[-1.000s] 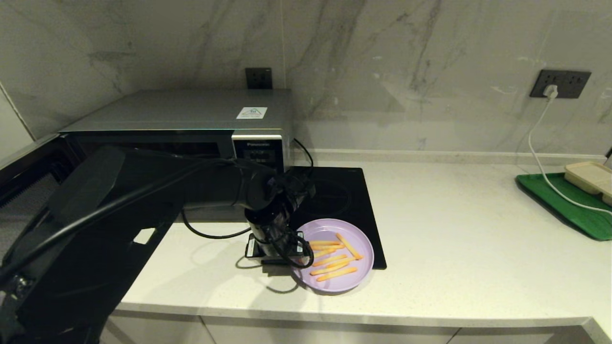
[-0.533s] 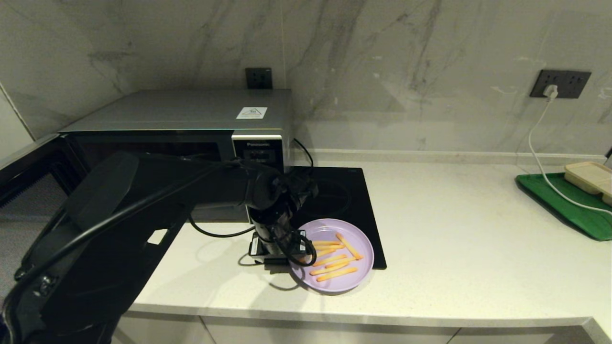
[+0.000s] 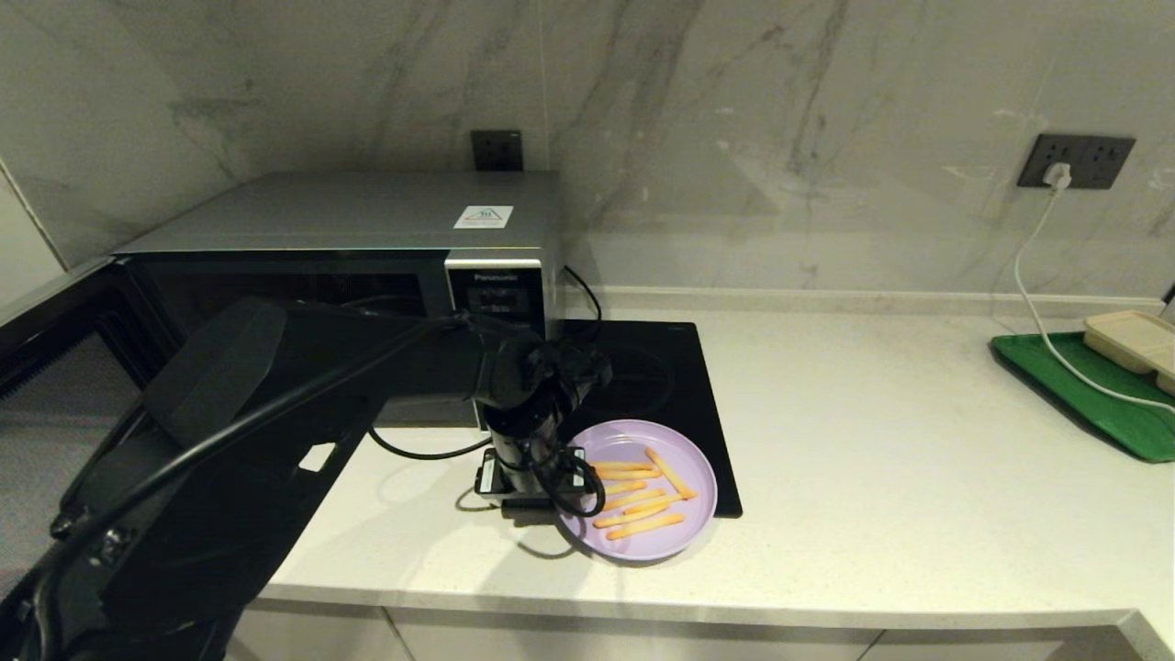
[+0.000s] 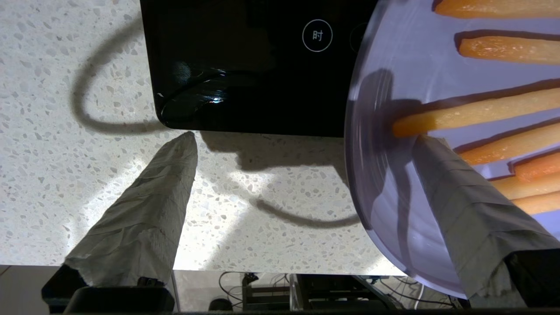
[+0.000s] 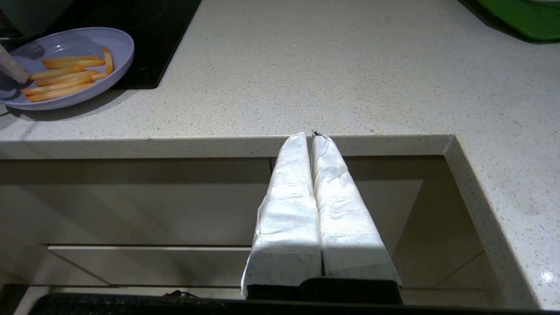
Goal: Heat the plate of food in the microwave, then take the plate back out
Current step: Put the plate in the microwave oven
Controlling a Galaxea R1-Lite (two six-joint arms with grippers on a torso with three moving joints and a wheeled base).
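Observation:
My left gripper should lift the fries into the open microwave for heating. It should grab the lilac plate [image 3: 675,543] by its rim [image 3: 572,532] next.
The lilac plate [image 3: 675,543] of orange fries [image 3: 643,500] lies on the counter, its far side overlapping the black hob. My left gripper [image 3: 537,488] points down at the plate's left rim and is open. In the left wrist view one taped finger [image 4: 144,210] is over bare counter and the other finger [image 4: 468,210] is over the plate [image 4: 407,57], with the rim between them. The silver microwave [image 3: 349,229] stands at the back left with its door [image 3: 55,321] swung open. My right gripper [image 5: 311,134] is shut and parked in front of the counter's front edge.
The black induction hob [image 3: 679,367] sits right of the microwave. A green board [image 3: 1083,395] with a beige tray [image 3: 1134,340] lies at the far right, with a white cable [image 3: 1037,303] running to a wall socket. The counter's front edge [image 3: 643,610] runs just before the plate.
My left arm has swung a little to the right, bringing the gripper slightly closer over the plate's left rim. The plate and the right arm have not moved.

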